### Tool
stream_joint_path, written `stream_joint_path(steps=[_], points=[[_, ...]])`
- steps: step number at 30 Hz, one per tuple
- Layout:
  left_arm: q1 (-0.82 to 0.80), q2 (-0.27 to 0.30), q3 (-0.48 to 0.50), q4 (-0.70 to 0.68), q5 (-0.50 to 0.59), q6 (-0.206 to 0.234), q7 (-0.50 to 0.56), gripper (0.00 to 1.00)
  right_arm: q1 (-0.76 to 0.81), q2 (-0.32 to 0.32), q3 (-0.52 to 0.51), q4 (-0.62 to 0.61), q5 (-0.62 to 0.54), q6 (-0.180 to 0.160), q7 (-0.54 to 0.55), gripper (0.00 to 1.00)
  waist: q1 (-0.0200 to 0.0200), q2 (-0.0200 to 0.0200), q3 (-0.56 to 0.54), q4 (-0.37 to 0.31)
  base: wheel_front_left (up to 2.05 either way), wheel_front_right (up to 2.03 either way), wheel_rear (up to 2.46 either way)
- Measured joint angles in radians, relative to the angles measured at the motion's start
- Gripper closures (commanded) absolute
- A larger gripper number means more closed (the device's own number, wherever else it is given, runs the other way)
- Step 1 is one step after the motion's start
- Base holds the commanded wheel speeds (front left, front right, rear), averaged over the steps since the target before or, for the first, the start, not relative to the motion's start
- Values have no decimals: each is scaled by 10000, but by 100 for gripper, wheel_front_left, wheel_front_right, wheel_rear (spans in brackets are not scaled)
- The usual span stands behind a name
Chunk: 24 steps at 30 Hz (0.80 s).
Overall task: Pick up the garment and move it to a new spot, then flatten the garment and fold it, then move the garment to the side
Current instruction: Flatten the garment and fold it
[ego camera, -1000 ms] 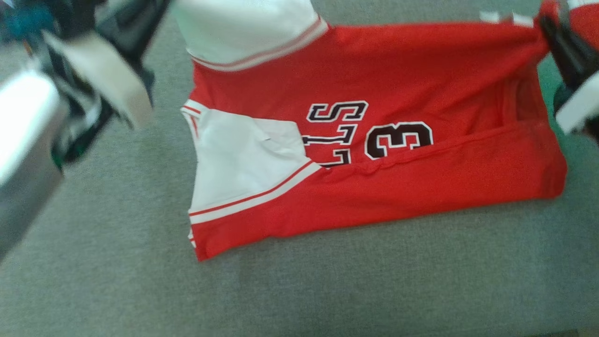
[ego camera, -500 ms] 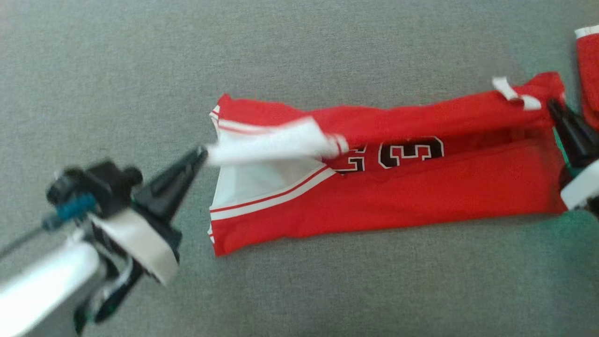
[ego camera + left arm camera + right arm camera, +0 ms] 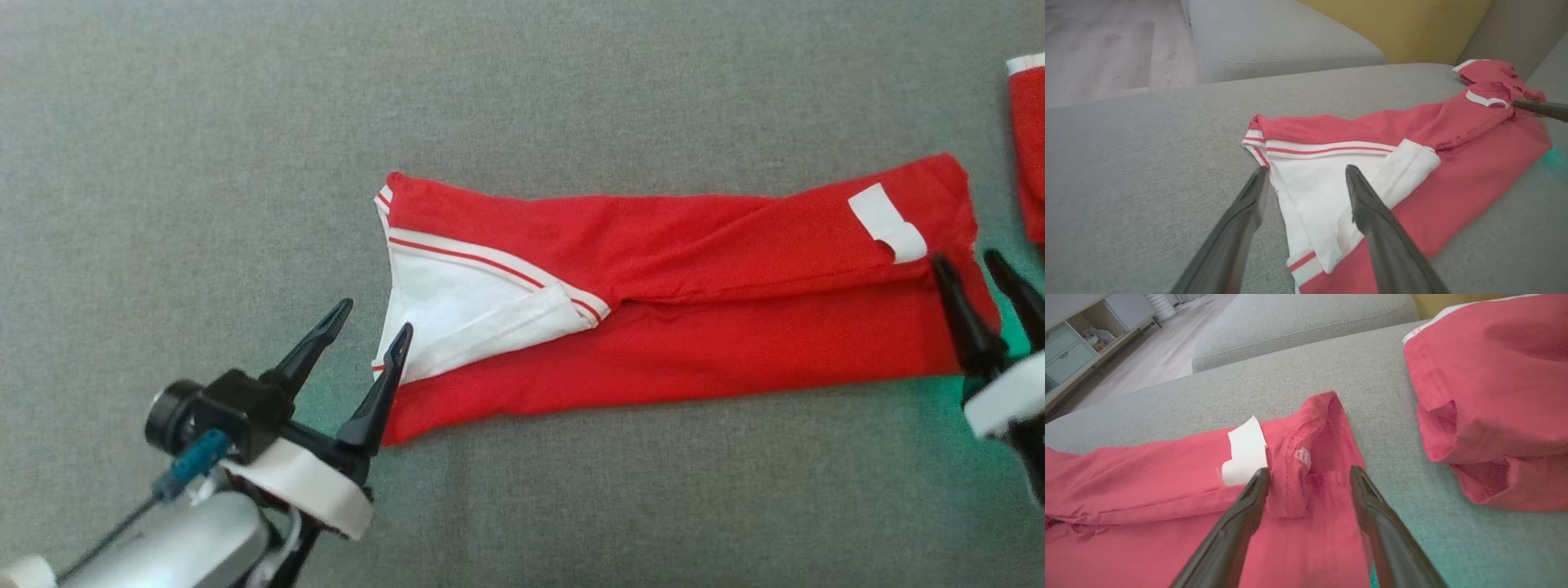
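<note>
Next, my right gripper grabs the garment by the hem beside its white label. The fabric puckers up there while the rest lies flat.
The garment (image 3: 694, 343), a red jersey with white sleeve panels and striped trim, lies on the grey sofa seat (image 3: 571, 82) folded lengthwise into a long strip. A white label (image 3: 886, 220) shows near its right end. My left gripper (image 3: 376, 317) stands open at the strip's left end, its fingers straddling the white sleeve edge without holding it. In the left wrist view the open left gripper (image 3: 1306, 169) hovers over the white panel of the garment (image 3: 1474, 163). My right gripper (image 3: 966, 258) is open at the right end. In the right wrist view the right gripper (image 3: 1309, 470) is over the hem of the garment (image 3: 1147, 473) beside the label (image 3: 1245, 451).
Another red piece of clothing (image 3: 1029, 147) lies close to the right of the strip, a short gap away (image 3: 1494, 396). A second grey cushion (image 3: 1274, 36) and wooden floor (image 3: 1098, 49) lie beyond the seat. A pale cabinet (image 3: 1069, 347) stands farther off.
Both grippers brought the garment's far edge down over its front half, then opened and let go. The printed number is now covered. The head camera also shifted.
</note>
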Motion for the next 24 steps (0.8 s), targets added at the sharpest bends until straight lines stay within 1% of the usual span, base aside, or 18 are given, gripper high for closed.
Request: stream_joint_path(steps=[1, 3, 6, 8, 11, 13, 16, 17, 18, 24], points=[[102, -184, 82, 134, 31, 201, -219, 0, 238, 119, -240, -82, -117, 0, -35, 0, 0, 0, -55, -3, 0, 0, 0], [491, -694, 591, 364, -50, 671, -589, 0, 779, 405, -732, -222, -439, 0, -268, 0, 0, 0, -190, -12, 0, 0, 0], [1254, -1427, 1476, 727, 148, 1177, -729, 0, 1614, 1018, -1469, -407, -882, 0, -539, 0, -1, 0, -456, -39, 0, 0, 0], [1823, -1998, 2441, 732, 884, 1429, -731, 0, 2057, 1570, -1977, -472, -1028, 0, -744, 0, -2, 0, -640, -32, 0, 0, 0], [2538, -2813, 3680, 704, 2266, 1674, -759, 0, 2395, 2169, -2543, -460, -1411, 0, -869, 0, -2, 0, -854, 61, 0, 0, 0], [3015, -3304, 4316, 656, 3133, 1687, -759, 0, 2419, 2382, -2880, -401, -1639, 0, -878, 0, -2, 0, -918, 193, 0, 0, 0], [3603, -4034, 4938, 573, 4234, 1613, -761, 0, 2317, 2575, -3315, -186, -1856, 0, -771, 0, -2, 0, -978, 448, 0, 0, 0], [3879, -4445, 5158, 531, 4773, 1356, -775, 0, 2135, 2642, -3524, -12, -1964, 0, -650, 0, -2, 0, -1012, 627, 0, 0, 0], [3879, -4445, 5158, 531, 4773, 1356, -775, 0, 2135, 2642, -3524, -12, -1964, 0, -650, 0, -2, 0, -1012, 627, 0, 0, 0], [4346, -5367, 5697, 621, 5697, 522, -775, 0, 1040, 2671, -3948, 895, -2311, 0, -94, 0, -1, 0, -1075, 1126, 0, 0, 0]])
